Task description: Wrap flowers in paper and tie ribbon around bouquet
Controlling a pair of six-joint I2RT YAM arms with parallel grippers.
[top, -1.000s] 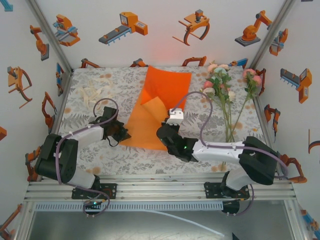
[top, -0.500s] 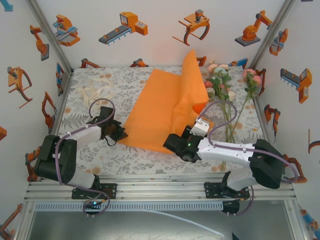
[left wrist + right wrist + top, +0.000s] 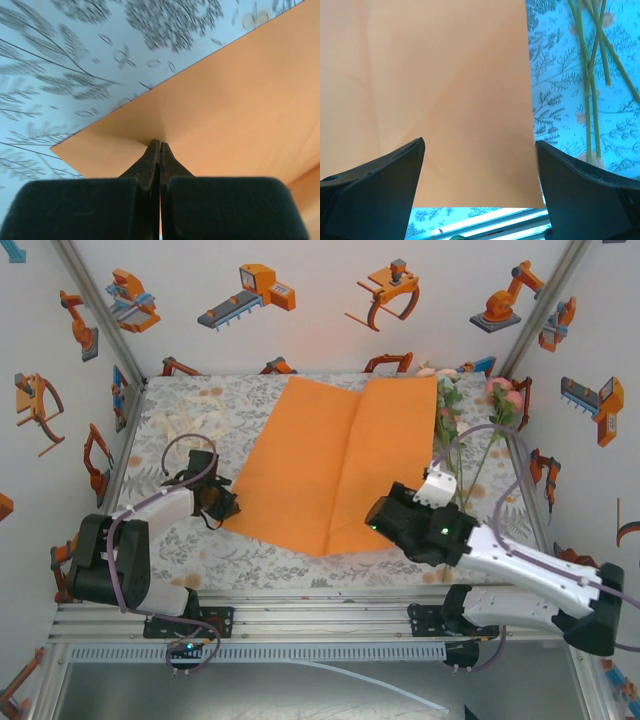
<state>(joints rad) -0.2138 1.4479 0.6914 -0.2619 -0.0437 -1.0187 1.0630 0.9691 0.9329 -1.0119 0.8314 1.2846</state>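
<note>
I need to close my right gripper and press it down on the orange paper's right side [image 3: 532, 195] next, opposite my left gripper. Then both can turn the sheet [image 3: 445, 75] to wrap the flowers.
The orange paper [image 3: 340, 460] lies spread flat across the middle of the table. My left gripper [image 3: 222, 508] is shut on its near left corner; in the left wrist view the fingertips [image 3: 160, 144] pinch the sheet [image 3: 240, 100]. My right gripper [image 3: 380, 516] hovers open over the paper's near right corner, jaws wide [image 3: 480, 150] above the sheet [image 3: 445, 75] with nothing between them. The flowers [image 3: 500, 396] lie at the back right, their green stems [image 3: 592, 75] just beyond the paper's right edge. A faint cream ribbon [image 3: 188, 426] lies on the cloth at the back left.
A leaf-print tablecloth [image 3: 180, 460] covers the table. White walls with robot stickers close it in on three sides. An aluminium rail [image 3: 320, 615] runs along the near edge. The paper's far right corner reaches the flower heads [image 3: 447, 400].
The folded paper was pulled open to the right and now lies flat. My right gripper let go of it, opened and drew back right. My left gripper shifted left with its corner.
</note>
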